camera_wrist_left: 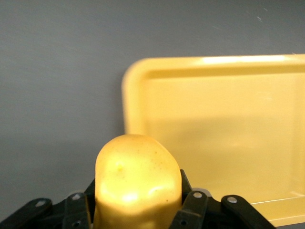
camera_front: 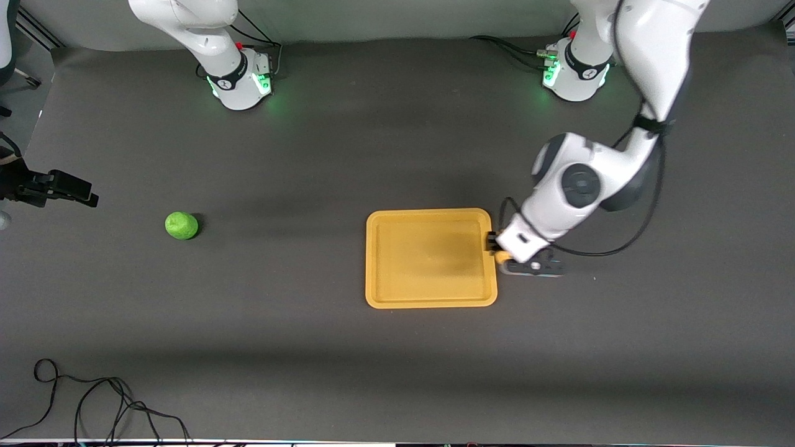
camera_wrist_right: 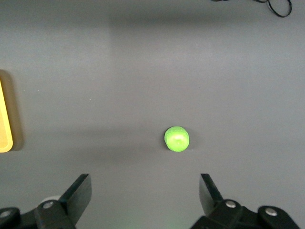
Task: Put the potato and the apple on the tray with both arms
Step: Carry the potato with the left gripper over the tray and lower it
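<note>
The potato (camera_wrist_left: 137, 183) is outside the tray's rim (camera_wrist_left: 128, 95), short of the tray's bottom, so I should move it about 5 cm across, over the tray, and lower it about 9 cm before my left gripper releases it.
My left gripper (camera_front: 499, 249) is shut on the potato (camera_wrist_left: 137, 181), a yellow-orange lump, and holds it low beside the edge of the tray (camera_front: 370, 261) that is toward the left arm's end. In the left wrist view the tray's rim (camera_wrist_left: 128, 95) lies just past the potato, and nothing lies on the tray. The green apple (camera_front: 181, 225) sits on the dark table toward the right arm's end. My right gripper (camera_wrist_right: 145, 183) is open and empty, high over the table with the apple (camera_wrist_right: 177, 139) below it; it shows at the left edge of the front view.
My black right gripper juts in at the table edge by the right arm's end. A loose black cable (camera_front: 93, 397) lies at the near corner there. The tray's edge (camera_wrist_right: 5, 114) shows in the right wrist view.
</note>
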